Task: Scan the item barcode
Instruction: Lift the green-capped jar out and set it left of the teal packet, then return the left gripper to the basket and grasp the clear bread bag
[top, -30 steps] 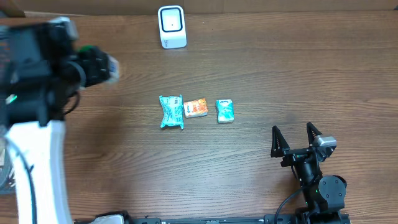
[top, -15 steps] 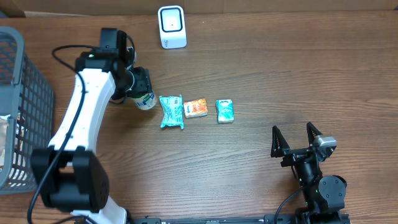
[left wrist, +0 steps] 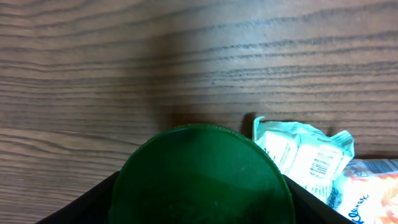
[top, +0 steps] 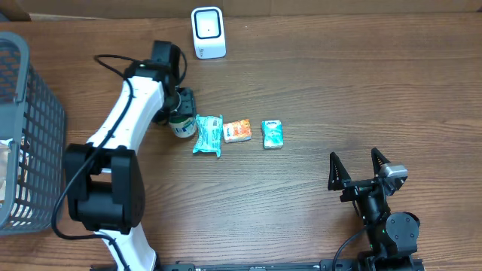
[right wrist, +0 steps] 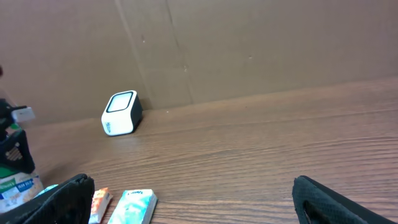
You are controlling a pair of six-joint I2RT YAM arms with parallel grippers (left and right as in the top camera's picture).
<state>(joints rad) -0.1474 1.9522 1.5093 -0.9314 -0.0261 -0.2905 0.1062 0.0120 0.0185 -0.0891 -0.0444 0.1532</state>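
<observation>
I should open my left gripper: the tub's white base [top: 184,133] touches the tabletop beside the teal packet, so the tub would stay standing if I let go.
A small white tub with a green lid [top: 180,126] sits in my left gripper [top: 178,113], which is shut on it just left of the packets. In the left wrist view the green lid [left wrist: 202,177] fills the space between the dark fingers. The white barcode scanner [top: 208,32] stands at the table's far edge, beyond the tub and slightly right of it; it also shows as the scanner [right wrist: 120,114] in the right wrist view. My right gripper [top: 359,168] rests at the front right, open and holding nothing.
Three packets lie in a row mid-table: a teal packet [top: 208,135] against the tub, an orange one [top: 236,130] and a small teal one [top: 272,134]. A grey plastic basket [top: 34,113] stands at the left edge. A cardboard wall [right wrist: 249,43] backs the table.
My left arm has swung right from the basket side, carrying the tub up against the teal packet, which has tilted slightly. The right arm has not moved.
</observation>
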